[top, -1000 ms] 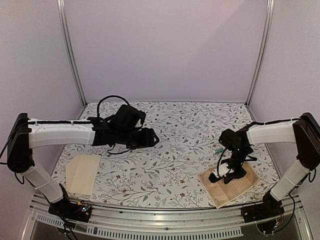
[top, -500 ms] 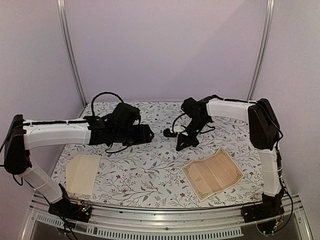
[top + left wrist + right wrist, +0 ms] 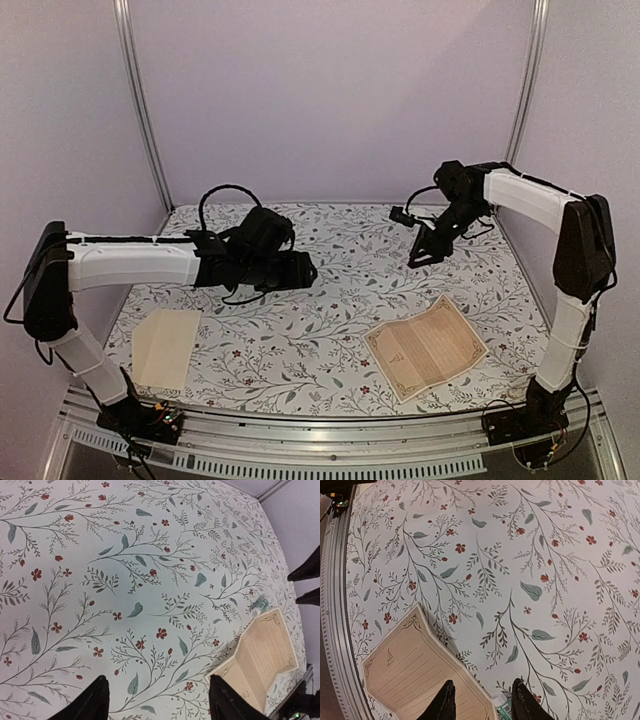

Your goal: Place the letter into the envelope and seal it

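Note:
My right gripper grabs the letter by a short end edge (image 3: 464, 324) next, and this leaves its creases free to fold it for the envelope (image 3: 167, 345).
The letter (image 3: 425, 347), a tan sheet with a dark ornate border and fold creases, lies flat at the front right of the table; it also shows in the left wrist view (image 3: 262, 655) and the right wrist view (image 3: 415, 675). The plain cream envelope (image 3: 167, 345) lies at the front left. My right gripper (image 3: 418, 258) hangs high over the back right, well above and behind the letter, open with nothing between its fingers (image 3: 482, 702). My left gripper (image 3: 305, 272) hovers over the left-centre, open and empty (image 3: 160, 700), away from both papers.
A small white-and-green glue stick (image 3: 502, 709) lies on the floral tablecloth beside the letter's far corner, also seen in the left wrist view (image 3: 258, 605). A metal rail (image 3: 320, 440) runs along the near edge. Frame posts stand at the back corners.
The right gripper has let go of the letter, opened, and risen away to the back right. The letter now lies a little further left and turned. The left arm barely shifted.

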Controlling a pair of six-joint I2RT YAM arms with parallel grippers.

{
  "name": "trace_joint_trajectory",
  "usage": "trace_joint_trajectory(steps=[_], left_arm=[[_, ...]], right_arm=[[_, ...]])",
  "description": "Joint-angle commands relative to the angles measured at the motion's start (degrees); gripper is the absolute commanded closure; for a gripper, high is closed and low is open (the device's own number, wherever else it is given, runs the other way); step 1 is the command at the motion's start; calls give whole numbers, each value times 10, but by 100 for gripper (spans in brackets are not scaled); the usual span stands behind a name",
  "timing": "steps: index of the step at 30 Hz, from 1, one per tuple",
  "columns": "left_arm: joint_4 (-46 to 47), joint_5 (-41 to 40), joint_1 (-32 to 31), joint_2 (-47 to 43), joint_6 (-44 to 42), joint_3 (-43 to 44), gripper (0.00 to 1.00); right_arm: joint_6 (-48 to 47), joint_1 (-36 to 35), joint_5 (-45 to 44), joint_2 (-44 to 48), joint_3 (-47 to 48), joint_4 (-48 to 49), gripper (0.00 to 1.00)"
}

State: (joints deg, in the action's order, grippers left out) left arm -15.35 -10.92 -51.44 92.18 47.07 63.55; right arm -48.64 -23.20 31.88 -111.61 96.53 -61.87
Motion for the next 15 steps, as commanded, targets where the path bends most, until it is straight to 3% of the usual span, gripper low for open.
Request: trace_joint_trajectory(steps=[1,9,15], left_arm=[[9,26,-5,45,-43,51,33],[2,72,-4,117,-95,131,33],[-4,84,-5,147,-113,170,32]], right_arm=[[55,60,-56,69,-68,-11,61],[92,91,-183,152,-186,-8,53],[117,91,-184,155,-209,-14,47]])
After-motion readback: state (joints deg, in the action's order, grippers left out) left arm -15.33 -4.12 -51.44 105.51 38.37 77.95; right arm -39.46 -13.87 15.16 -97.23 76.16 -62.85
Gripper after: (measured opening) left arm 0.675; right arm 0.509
